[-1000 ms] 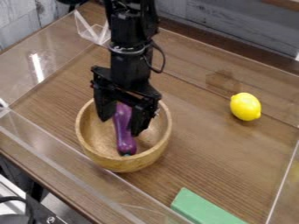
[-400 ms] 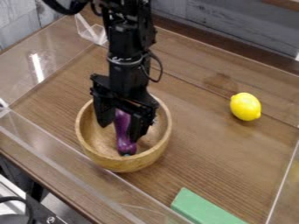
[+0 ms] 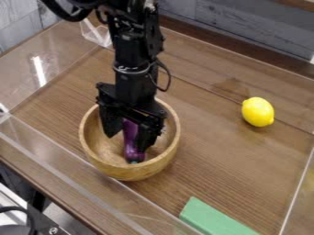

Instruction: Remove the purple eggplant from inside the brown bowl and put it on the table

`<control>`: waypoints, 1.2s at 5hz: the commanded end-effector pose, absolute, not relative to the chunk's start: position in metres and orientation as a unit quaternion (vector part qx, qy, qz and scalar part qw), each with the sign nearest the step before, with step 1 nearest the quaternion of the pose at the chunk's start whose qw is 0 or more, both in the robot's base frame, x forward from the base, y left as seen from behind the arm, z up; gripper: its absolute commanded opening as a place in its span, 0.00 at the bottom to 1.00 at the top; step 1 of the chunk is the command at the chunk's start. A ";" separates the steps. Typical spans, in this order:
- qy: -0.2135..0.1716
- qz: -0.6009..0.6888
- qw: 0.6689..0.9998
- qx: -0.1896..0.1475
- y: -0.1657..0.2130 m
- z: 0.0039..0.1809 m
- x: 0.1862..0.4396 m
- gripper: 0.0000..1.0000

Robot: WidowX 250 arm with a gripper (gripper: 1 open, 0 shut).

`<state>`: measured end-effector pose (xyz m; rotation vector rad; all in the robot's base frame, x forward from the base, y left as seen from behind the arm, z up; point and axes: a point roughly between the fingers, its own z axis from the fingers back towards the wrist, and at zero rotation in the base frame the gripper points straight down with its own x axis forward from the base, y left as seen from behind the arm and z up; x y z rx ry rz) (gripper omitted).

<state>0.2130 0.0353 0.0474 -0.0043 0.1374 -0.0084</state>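
Note:
My gripper takes hold of the eggplant by its upper part (image 3: 130,131) next, to take the purple eggplant out of the brown bowl (image 3: 101,157).
The brown bowl (image 3: 101,157) sits on the table (image 3: 221,156) at the left front. Inside it lies the purple eggplant (image 3: 132,149), long and glossy, running from the bowl's middle toward its front wall. My gripper (image 3: 130,135) points straight down into the bowl and is open, one black finger on each side of the eggplant's upper part. The fingers hide the eggplant's far end. Whether they touch it I cannot tell.
A yellow lemon (image 3: 258,112) rests on the table at the right. A flat green block (image 3: 221,219) lies at the front edge. Low clear acrylic walls (image 3: 50,156) border the tabletop on the left and front.
The gripper has sunk slightly deeper into the bowl around the eggplant. The eggplant, bowl and lemon have not moved.

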 end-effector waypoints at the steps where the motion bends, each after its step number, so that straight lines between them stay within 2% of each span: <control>1: 0.051 0.002 0.999 -0.002 0.039 0.051 0.218 1.00; 2: 0.048 0.002 0.999 -0.004 0.039 0.049 0.218 1.00; 3: 0.045 0.004 0.999 -0.007 0.039 0.047 0.218 0.00; 6: 0.029 0.013 0.999 -0.023 0.038 0.057 0.219 0.00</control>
